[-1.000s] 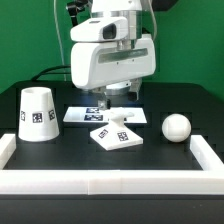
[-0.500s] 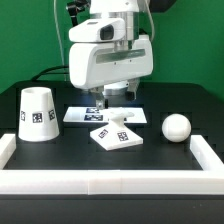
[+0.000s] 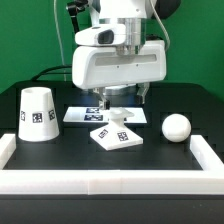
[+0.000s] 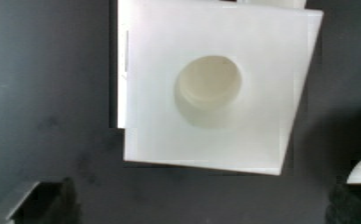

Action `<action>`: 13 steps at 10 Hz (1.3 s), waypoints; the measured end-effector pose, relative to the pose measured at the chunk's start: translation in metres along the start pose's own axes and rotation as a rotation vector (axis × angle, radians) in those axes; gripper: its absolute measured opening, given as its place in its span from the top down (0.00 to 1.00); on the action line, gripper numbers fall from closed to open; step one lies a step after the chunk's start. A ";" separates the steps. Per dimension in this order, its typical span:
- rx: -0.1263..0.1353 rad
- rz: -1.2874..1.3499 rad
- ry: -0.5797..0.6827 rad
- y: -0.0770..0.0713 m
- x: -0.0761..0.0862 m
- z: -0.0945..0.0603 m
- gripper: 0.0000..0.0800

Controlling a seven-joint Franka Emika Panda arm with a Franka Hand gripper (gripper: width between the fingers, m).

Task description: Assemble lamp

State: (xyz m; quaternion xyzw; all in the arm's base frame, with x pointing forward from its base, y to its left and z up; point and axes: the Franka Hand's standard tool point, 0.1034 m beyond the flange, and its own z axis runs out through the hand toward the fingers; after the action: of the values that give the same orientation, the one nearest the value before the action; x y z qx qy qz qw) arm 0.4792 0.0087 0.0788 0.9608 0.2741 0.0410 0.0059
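My fingers hang short of the white base's sides in the wrist view, so it is too early to close; my gripper should lower about 3 cm first, then close on the base.
The lamp's flat square base point(image 3: 117, 135) lies on the black table, tags up. It fills the wrist view point(image 4: 221, 130), where its round socket point(image 4: 212, 85) shows. My gripper point(image 3: 120, 100) hangs open and empty just above the base's far edge and touches nothing. Two dark fingertips show at the wrist view's edge. The cone shade point(image 3: 35, 112) stands upright at the exterior view's left. The ball-shaped bulb point(image 3: 176, 126) rests on the table at the exterior view's right.
The marker board point(image 3: 82, 115) lies flat behind the base, partly under the arm. A raised white rim point(image 3: 100, 182) borders the table's front and sides. A green backdrop stands behind.
The arm's hand has shifted a little toward the exterior view's right, over the base. The base, shade and bulb have not moved.
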 end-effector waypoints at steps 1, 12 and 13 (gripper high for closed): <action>0.000 0.000 0.000 0.000 0.000 0.000 0.13; 0.022 0.028 -0.045 0.001 -0.021 0.027 0.13; 0.023 0.025 -0.046 -0.002 -0.022 0.029 0.13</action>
State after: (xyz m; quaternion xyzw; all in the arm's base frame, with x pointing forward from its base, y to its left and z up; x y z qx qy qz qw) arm 0.4621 -0.0012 0.0480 0.9649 0.2622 0.0158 0.0004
